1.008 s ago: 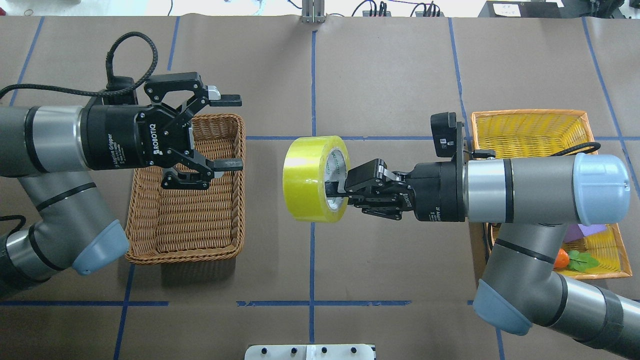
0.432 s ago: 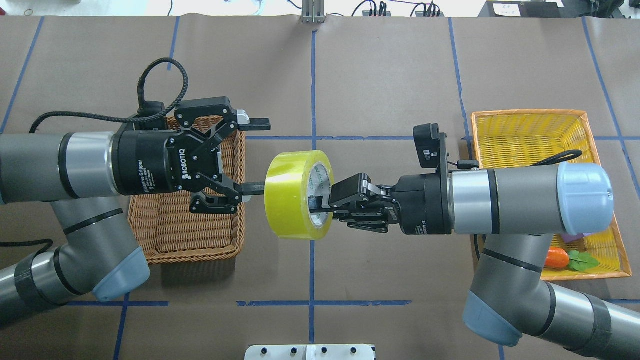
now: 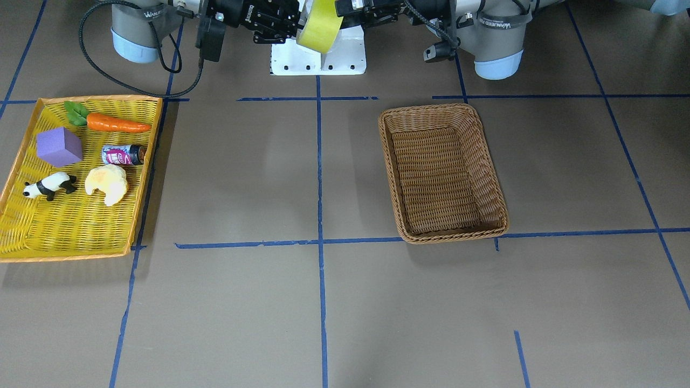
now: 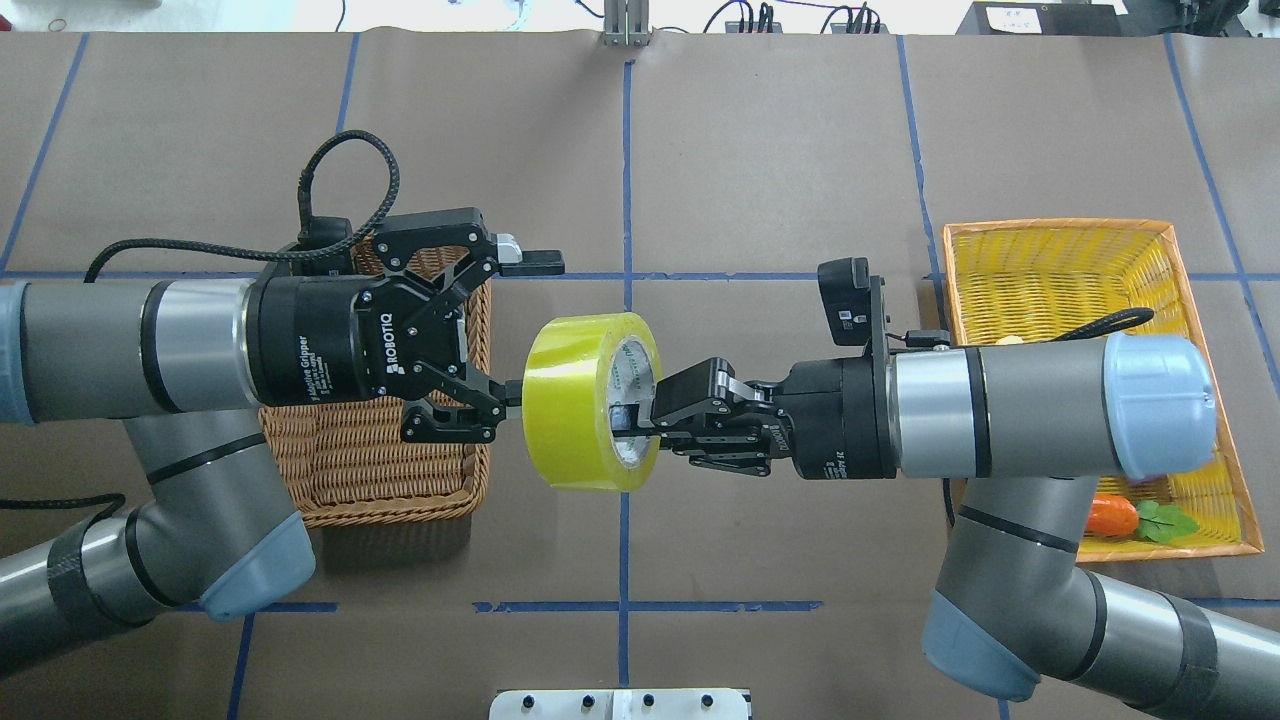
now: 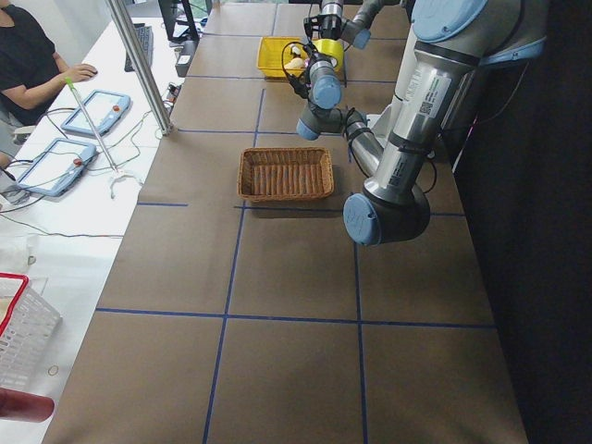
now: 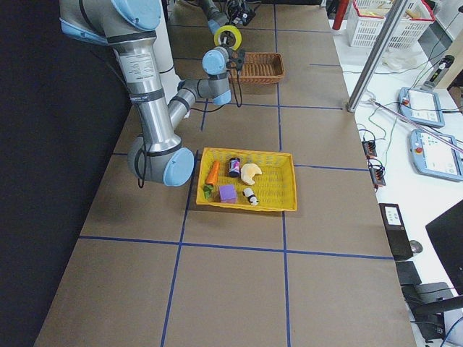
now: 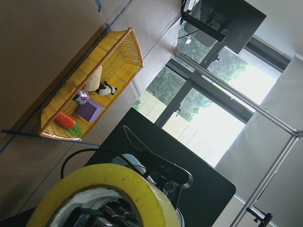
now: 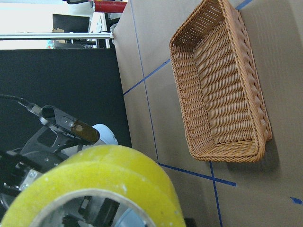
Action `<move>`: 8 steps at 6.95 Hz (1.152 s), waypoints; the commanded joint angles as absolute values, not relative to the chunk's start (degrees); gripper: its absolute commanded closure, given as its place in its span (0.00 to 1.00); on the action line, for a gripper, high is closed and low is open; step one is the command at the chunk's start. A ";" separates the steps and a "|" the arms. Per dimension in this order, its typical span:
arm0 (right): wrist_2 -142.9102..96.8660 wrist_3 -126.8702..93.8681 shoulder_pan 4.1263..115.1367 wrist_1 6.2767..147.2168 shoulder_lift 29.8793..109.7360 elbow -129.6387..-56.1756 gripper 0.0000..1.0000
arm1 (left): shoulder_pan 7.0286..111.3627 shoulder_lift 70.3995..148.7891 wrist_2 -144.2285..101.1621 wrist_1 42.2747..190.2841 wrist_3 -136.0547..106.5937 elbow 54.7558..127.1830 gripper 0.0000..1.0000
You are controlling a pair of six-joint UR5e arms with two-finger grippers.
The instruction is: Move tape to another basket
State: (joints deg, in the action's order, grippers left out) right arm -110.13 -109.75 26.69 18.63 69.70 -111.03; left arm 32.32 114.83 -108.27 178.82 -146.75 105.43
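Observation:
I will next grip the roll by its side (image 3: 328,26) with my left gripper, so that I can move the tape into the brown wicker basket (image 3: 443,171).
The yellow-green tape (image 4: 575,400) hangs in the air over the table's middle, on edge. My right gripper (image 4: 638,418) is shut on the roll's wall, with one finger inside the grey-white core. My left gripper (image 4: 535,326) is open, level with the tape and right beside its left face. Its lower fingertip meets the roll's edge in the overhead view; I cannot tell if it touches. The brown wicker basket (image 4: 385,508) stands empty under my left wrist and shows in full in the front view (image 3: 386,145). The tape fills the bottom of both wrist views (image 7: 128,184) (image 8: 123,170).
A shallow yellow tray (image 3: 19,237) with an orange rim lies on my right side (image 4: 1050,232). It holds a carrot (image 3: 116,124), a purple cube (image 3: 58,146), a small can, a panda figure and a pale croissant-shaped toy. Blue tape lines cross the brown table cover.
My left arm has swung right from above the basket up to the tape, still open. My right arm has carried the tape a little to the left.

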 commanded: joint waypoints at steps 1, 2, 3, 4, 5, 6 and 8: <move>-110.13 -109.78 26.37 18.63 69.70 -111.09 0.99 | 31.55 115.74 -107.75 178.77 -146.69 105.38 0.00; -110.04 -109.78 26.28 18.55 69.70 -111.09 0.99 | 31.55 115.84 -107.84 178.68 -146.69 105.38 0.00; -110.13 -109.69 26.37 18.54 69.70 -111.09 0.99 | 31.20 115.84 -107.75 178.68 -146.60 105.29 0.00; -110.13 -109.69 26.37 18.54 69.70 -111.09 0.97 | 31.11 115.84 -107.75 178.51 -146.69 105.29 0.07; -110.13 -109.69 26.37 18.54 69.70 -111.09 0.60 | 31.11 115.84 -107.84 178.24 -146.78 105.29 0.58; -110.13 -109.77 26.28 18.54 69.61 -111.09 0.01 | 31.11 115.32 -107.93 178.33 -146.60 105.38 0.94; -110.21 -109.78 26.45 18.54 69.70 -111.18 0.00 | 31.11 115.22 -107.93 178.33 -146.60 105.29 1.00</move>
State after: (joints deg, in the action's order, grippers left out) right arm -110.19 -109.77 26.38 18.54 69.67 -111.12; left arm 31.12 115.30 -107.92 178.37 -146.62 105.31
